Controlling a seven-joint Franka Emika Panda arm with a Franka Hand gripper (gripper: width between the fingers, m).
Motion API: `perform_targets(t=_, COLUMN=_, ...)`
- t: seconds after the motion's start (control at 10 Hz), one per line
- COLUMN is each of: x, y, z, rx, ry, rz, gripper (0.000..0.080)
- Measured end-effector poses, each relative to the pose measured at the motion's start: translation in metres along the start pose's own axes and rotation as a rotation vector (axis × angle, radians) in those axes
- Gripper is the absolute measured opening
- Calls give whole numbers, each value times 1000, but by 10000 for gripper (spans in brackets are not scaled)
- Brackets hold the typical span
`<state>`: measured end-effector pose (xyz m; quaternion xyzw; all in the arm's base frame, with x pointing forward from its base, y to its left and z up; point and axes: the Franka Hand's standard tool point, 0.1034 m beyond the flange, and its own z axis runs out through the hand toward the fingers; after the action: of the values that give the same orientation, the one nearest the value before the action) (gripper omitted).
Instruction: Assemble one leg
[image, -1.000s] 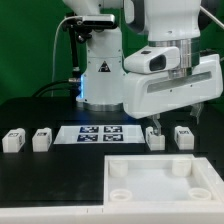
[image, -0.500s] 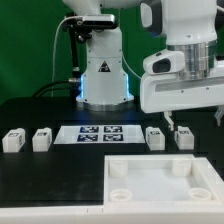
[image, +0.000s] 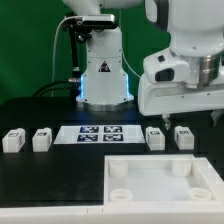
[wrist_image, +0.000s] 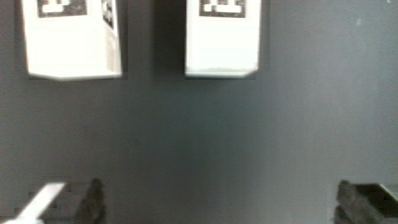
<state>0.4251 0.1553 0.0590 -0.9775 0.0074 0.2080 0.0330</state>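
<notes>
Next, to assemble the leg onto the white panel, my gripper picks it up by its blank end (image: 181, 130) (wrist_image: 75, 52) beside the square tag.
Four small white legs with square tags lie in a row on the black table: two at the exterior view's left (image: 12, 141) (image: 41, 139) and two at its right (image: 154, 138) (image: 184, 136). My gripper (image: 180, 118) hovers just above the two right legs, touching neither. In the wrist view these two legs (wrist_image: 75, 40) (wrist_image: 226, 38) lie side by side ahead of the gripper (wrist_image: 217, 205). Its fingertips (wrist_image: 63, 200) stand wide apart with only bare table between them. It is open and empty.
The large white square panel (image: 140, 165) with round corner sockets lies at the front right of the exterior view. The marker board (image: 100, 132) lies between the two pairs of legs. The robot base (image: 100, 75) stands behind.
The gripper has moved toward the exterior view's right and risen slightly, staying above the two right legs. The legs and panel have not moved.
</notes>
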Motion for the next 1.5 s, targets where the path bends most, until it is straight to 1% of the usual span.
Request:
perform_targets(t=0.1, x=-2, y=-3, z=4, rx=-9, ry=-142, rz=16, gripper=649)
perform_targets(t=0.2, x=3, y=-6, z=8, rx=-4, ry=-251, rz=23, gripper=649)
perform_targets(t=0.3, x=1, y=-7, z=12, rx=-10, ry=-349, rz=22, gripper=649)
perform_targets(t=0.5, x=3, y=-8, z=14, rx=-13, ry=-469, rz=14, gripper=649)
perform_targets(t=0.6, x=5, y=-8, z=15, rx=-11, ry=-466, rz=14, gripper=649)
perform_targets(t=0.7, x=3, y=-10, z=19, rx=-16, ry=-466, rz=22, gripper=649)
perform_targets(t=0.8, x=-6, y=-12, z=32, rx=-27, ry=-471, rz=29, gripper=649)
perform_targets(t=1.0, x=-17, y=-12, z=53, rx=-34, ry=-471, rz=28, gripper=649)
perform_targets(t=1.1, x=-19, y=-10, z=59, rx=-36, ry=-476, rz=32, gripper=649)
perform_targets(t=1.4, x=-20, y=-9, z=61, rx=-35, ry=-477, rz=31, gripper=649)
perform_targets(t=1.5, x=-20, y=-9, z=61, rx=-35, ry=-477, rz=31, gripper=542)
